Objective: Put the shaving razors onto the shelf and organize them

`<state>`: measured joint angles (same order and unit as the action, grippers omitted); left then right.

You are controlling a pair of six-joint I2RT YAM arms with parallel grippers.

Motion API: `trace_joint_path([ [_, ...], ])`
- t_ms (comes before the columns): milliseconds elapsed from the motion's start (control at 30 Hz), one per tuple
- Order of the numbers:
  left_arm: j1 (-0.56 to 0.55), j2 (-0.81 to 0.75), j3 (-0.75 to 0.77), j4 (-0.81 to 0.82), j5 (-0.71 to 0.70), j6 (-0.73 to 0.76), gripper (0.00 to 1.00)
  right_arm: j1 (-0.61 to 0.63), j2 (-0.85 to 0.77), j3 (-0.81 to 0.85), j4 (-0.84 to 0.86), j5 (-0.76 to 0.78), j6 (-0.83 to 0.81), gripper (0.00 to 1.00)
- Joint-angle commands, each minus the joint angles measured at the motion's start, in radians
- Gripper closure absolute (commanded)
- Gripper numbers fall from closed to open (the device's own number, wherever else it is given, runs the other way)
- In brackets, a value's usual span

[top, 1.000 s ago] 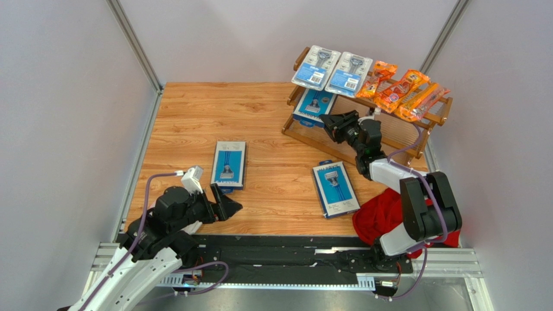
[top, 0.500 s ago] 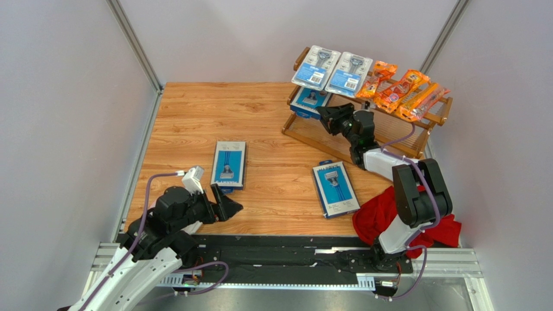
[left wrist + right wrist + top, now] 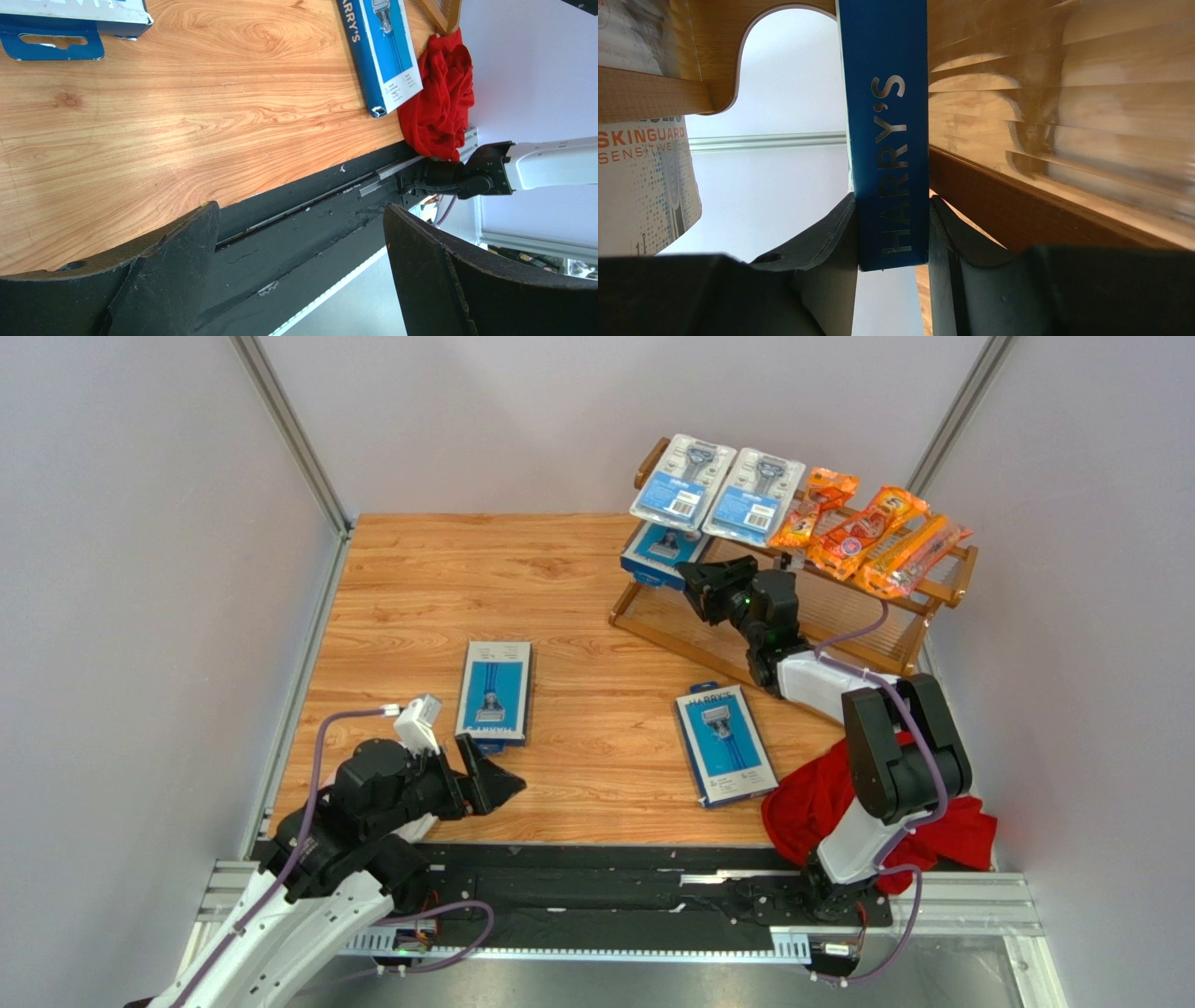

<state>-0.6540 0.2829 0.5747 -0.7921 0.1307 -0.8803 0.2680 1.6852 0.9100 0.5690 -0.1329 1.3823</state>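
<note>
The flat blue razor box (image 3: pixel 665 555) lies along the slats of the shelf's lower level and would rest there, so it is time for my right gripper to open.
My right gripper (image 3: pixel 716 591) is shut on a flat blue razor box (image 3: pixel 665 555), holding it by its edge at the lower tier of the wooden shelf (image 3: pixel 842 623). In the right wrist view the box (image 3: pixel 891 133) stands between my fingers (image 3: pixel 836 238) beside the slats. Two blister packs (image 3: pixel 716 483) and orange bags (image 3: pixel 870 532) lie on the top tier. Two more blue boxes lie on the table, one at left (image 3: pixel 495 693) and one at middle (image 3: pixel 724 742). My left gripper (image 3: pixel 491 777) is open and empty near the front edge; it shows open in the left wrist view (image 3: pixel 298 231).
A red cloth (image 3: pixel 842 805) lies at the front right by the right arm's base, also in the left wrist view (image 3: pixel 439 91). Grey walls enclose the wooden table (image 3: pixel 421 602). A black rail (image 3: pixel 617 875) runs along the near edge.
My right gripper has carried the blue box back and left, deeper into the shelf's lower tier at its left end. The left arm has not moved.
</note>
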Motion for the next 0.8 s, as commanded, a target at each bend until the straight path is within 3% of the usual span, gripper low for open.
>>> trace_joint_path([
  [0,0.004,-0.010,-0.007,0.030,0.021,0.010,0.06,0.007,0.011,0.027,0.013,0.035,0.003,0.81],
  [367,0.002,-0.008,-0.010,0.039,0.029,0.014,0.06,0.008,-0.042,0.001,-0.060,0.075,-0.031,0.37],
  [400,0.004,-0.007,-0.010,0.040,0.029,0.014,0.06,0.008,-0.047,-0.002,-0.066,0.081,-0.035,0.32],
  [433,0.002,-0.007,-0.012,0.039,0.030,0.014,0.06,0.008,-0.059,-0.005,-0.072,0.084,-0.038,0.20],
  [567,0.002,-0.005,-0.012,0.040,0.029,0.015,0.06,0.010,-0.084,-0.003,-0.118,0.093,-0.075,0.10],
  [767,0.004,-0.002,-0.012,0.045,0.029,0.018,0.06,0.010,-0.099,-0.020,-0.149,0.081,-0.089,0.07],
])
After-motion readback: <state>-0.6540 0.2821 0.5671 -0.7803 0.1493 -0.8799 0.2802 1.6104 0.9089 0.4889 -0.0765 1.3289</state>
